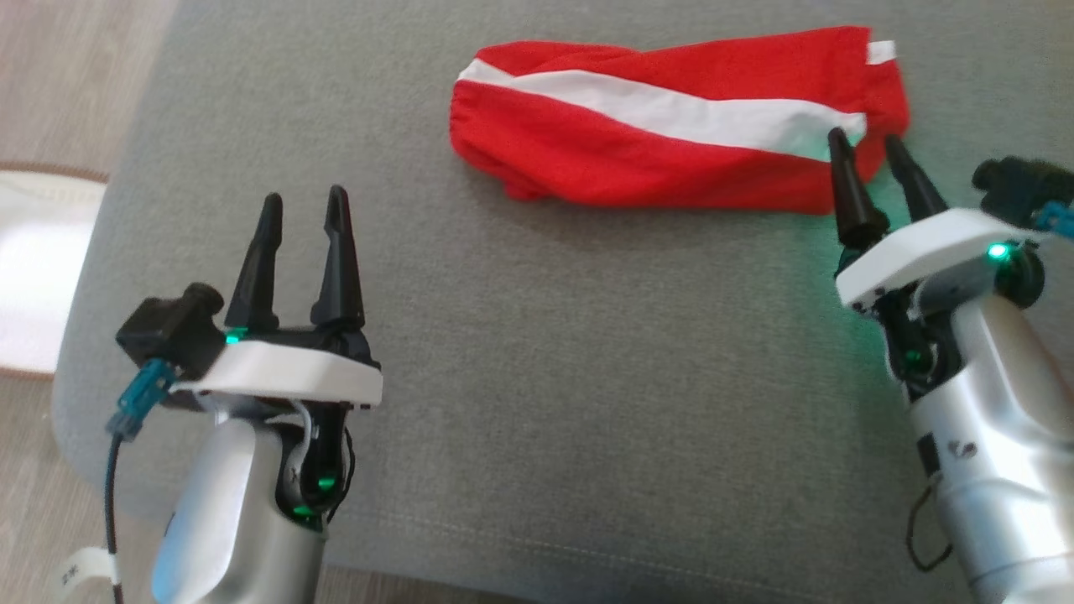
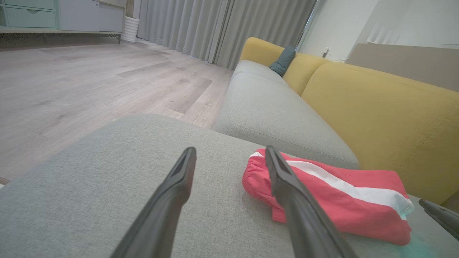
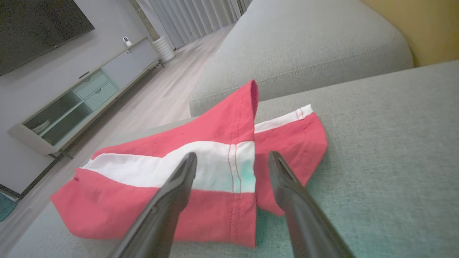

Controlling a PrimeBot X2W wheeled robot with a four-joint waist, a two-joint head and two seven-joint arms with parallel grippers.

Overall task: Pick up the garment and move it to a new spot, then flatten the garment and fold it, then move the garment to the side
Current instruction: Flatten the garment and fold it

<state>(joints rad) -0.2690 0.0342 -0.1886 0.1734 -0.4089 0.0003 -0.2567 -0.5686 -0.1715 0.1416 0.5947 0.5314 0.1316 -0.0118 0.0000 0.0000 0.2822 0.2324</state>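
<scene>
The folded red garment [image 1: 644,131] has to be flattened, so the right gripper should next grab it by the hem end of its white stripe [image 1: 852,129].
The garment [image 1: 671,117], red with a white stripe, lies folded lengthwise on the grey cushion [image 1: 503,361] toward its far side. My right gripper [image 1: 864,141] is open, its fingertips over the garment's right end near the hem. In the right wrist view the garment [image 3: 200,168] spreads just beyond the open right gripper [image 3: 233,157], nothing between the fingers. My left gripper [image 1: 304,203] stands open over bare cushion, well to the left and nearer than the garment. From the left wrist, the garment [image 2: 337,200] shows to the right of the open left gripper [image 2: 231,150].
A second grey seat cushion [image 2: 272,111] and the yellow sofa backrest [image 2: 387,118] lie beyond the garment. Wood floor [image 2: 89,82] borders the cushion's left edge, with a pale rug [image 1: 42,260] there. A TV cabinet [image 3: 82,104] stands across the room.
</scene>
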